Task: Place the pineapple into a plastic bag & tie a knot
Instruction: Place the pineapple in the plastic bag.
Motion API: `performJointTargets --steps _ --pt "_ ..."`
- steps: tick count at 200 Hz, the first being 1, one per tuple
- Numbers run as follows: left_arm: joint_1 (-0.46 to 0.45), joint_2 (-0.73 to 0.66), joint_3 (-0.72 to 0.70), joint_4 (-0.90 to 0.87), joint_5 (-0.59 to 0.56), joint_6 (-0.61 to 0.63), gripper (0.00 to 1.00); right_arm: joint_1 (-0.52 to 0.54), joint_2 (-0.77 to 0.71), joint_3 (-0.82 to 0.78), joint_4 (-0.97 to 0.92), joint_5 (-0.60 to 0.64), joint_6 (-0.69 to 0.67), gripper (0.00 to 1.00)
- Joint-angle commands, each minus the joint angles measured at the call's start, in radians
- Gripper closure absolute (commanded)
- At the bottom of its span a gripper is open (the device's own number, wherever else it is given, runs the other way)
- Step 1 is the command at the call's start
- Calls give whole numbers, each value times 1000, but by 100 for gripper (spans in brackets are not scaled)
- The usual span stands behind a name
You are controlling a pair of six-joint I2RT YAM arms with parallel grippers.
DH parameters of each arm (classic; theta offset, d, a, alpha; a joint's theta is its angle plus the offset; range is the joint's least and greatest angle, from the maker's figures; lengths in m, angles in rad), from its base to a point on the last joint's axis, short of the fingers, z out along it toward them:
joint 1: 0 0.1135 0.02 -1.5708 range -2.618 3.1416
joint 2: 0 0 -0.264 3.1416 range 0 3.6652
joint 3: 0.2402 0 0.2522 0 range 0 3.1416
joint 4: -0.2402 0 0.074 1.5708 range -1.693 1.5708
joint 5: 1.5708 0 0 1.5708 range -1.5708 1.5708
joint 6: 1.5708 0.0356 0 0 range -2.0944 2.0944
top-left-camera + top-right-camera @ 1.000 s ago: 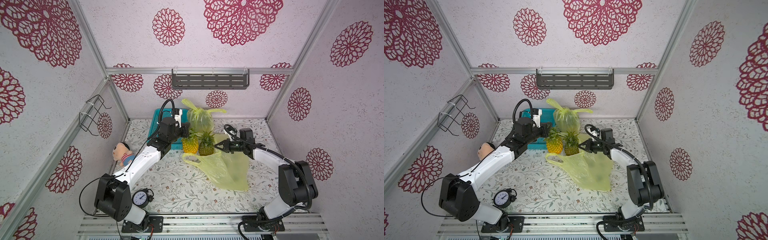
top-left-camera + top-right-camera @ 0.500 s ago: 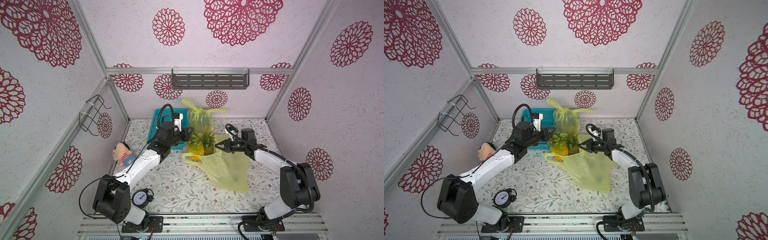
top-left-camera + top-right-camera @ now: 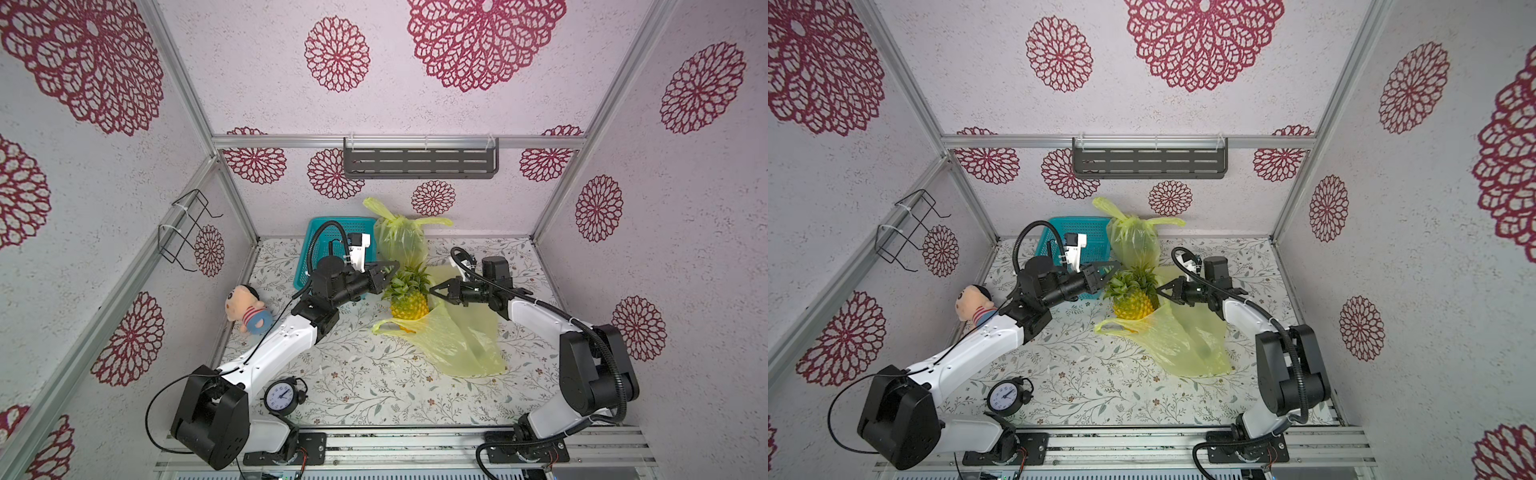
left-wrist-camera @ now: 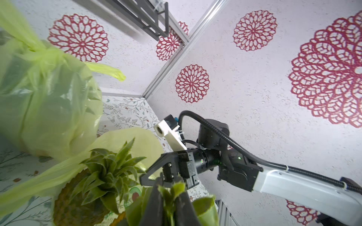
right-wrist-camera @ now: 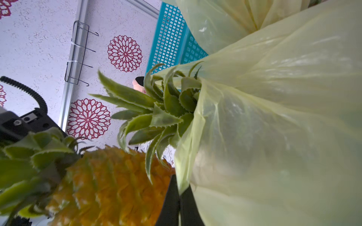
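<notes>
The body of the tilted pineapple is hanging above the bag's rim, so I should lower it before my left gripper lets go. It would drop short, across the rim of the bag's opening, if my left gripper opened now.
A yellow pineapple hangs tilted at the mouth of the flat yellow plastic bag. My left gripper is shut on its crown leaves. In the right wrist view its body is just beside my right gripper, which is shut on the bag's rim and holds it up. A second pineapple crown pokes out close behind the bag's edge. In both top views the two crowns overlap.
A tied yellow bag with something green inside stands at the back, beside a teal basket. A doll lies by the left wall, an alarm clock near the front. A dark shelf hangs on the back wall.
My left gripper has carried the pineapple to the right, from beside the second pineapple to in front of it at the bag's mouth. The right gripper has kept its hold on the rim.
</notes>
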Motion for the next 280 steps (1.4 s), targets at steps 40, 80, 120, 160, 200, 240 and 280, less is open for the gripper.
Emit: performJointTargets --steps 40,80,120,160,200,240,280 --pt "-85 46 -23 307 -84 74 100 -4 -11 20 54 -49 15 100" --pt "-128 85 -58 382 -212 143 100 -24 -48 -4 53 -84 4 100" --pt "-154 124 -53 338 -355 181 100 -62 -99 -44 30 -97 -17 100" --pt "-155 137 -32 306 -369 171 100 -89 -131 -43 23 -115 -33 100" --pt "-160 189 -13 376 -250 122 100 -89 -86 -20 56 -112 -2 100" --pt "-178 230 -9 327 -231 122 100 -89 -38 17 105 -108 35 100" --pt "-187 272 9 232 -235 146 76 -89 -16 27 104 -108 33 100"
